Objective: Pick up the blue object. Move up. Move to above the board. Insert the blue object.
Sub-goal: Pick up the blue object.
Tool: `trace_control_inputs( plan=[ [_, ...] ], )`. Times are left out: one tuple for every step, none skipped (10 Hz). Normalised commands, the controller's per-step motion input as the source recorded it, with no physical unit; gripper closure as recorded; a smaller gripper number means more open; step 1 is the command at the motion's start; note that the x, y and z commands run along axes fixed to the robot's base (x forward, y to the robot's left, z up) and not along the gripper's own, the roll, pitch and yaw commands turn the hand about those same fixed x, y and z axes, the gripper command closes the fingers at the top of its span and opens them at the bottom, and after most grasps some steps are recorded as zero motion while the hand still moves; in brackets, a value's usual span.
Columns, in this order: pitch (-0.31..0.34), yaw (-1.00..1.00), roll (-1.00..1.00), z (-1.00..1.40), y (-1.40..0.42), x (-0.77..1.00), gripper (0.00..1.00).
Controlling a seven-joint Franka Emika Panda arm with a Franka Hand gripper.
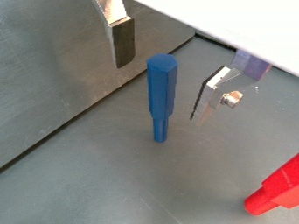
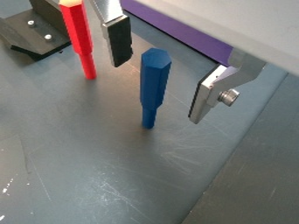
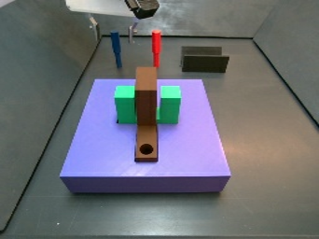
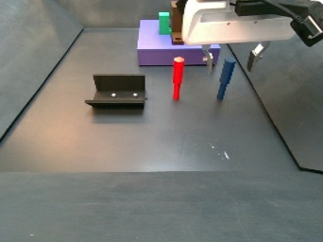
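Observation:
The blue object should go into the board point(image 3: 147, 116), so my gripper should next grab the blue object's wide top point(image 3: 115, 37).
The blue object point(image 1: 160, 94) is a thin blue peg standing upright on the grey floor, also in the other wrist view point(image 2: 153, 86) and in both side views point(image 3: 116, 48) point(image 4: 228, 77). My gripper point(image 1: 165, 66) point(image 2: 163, 68) is open, its silver fingers point(image 1: 121, 39) on either side of the peg's top with gaps on both sides, not touching it. It shows above the peg in a side view point(image 4: 233, 47). The board point(image 3: 147, 116) is a long brown plank with a round hole near its near end, lying on the purple slab.
A red peg point(image 2: 79, 39) point(image 4: 178, 77) stands upright beside the blue one. The dark fixture point(image 4: 116, 92) point(image 3: 203, 60) sits on the floor. The purple slab point(image 3: 100, 154) carries a green block point(image 3: 127, 105). Grey walls enclose the floor.

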Motion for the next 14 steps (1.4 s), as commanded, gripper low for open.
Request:
trace_control_inputs(
  plan=[
    [0.000, 0.00, 0.00, 0.00, 0.00, 0.00, 1.00],
    [0.000, 0.00, 0.00, 0.00, 0.00, 0.00, 1.00],
    [0.000, 0.00, 0.00, 0.00, 0.00, 0.00, 1.00],
    [0.000, 0.00, 0.00, 0.00, 0.00, 0.00, 1.00],
    [0.000, 0.00, 0.00, 0.00, 0.00, 0.00, 1.00],
    [0.000, 0.00, 0.00, 0.00, 0.00, 0.00, 1.00],
    [0.000, 0.00, 0.00, 0.00, 0.00, 0.00, 1.00],
    [0.000, 0.00, 0.00, 0.00, 0.00, 0.00, 1.00],
    [0.000, 0.00, 0.00, 0.00, 0.00, 0.00, 1.00],
    [0.000, 0.00, 0.00, 0.00, 0.00, 0.00, 1.00],
    [0.000, 0.00, 0.00, 0.00, 0.00, 0.00, 1.00],
    [0.000, 0.00, 0.00, 0.00, 0.00, 0.00, 1.00],
    [0.000, 0.00, 0.00, 0.00, 0.00, 0.00, 1.00],
    [0.000, 0.00, 0.00, 0.00, 0.00, 0.00, 1.00]
  ],
)
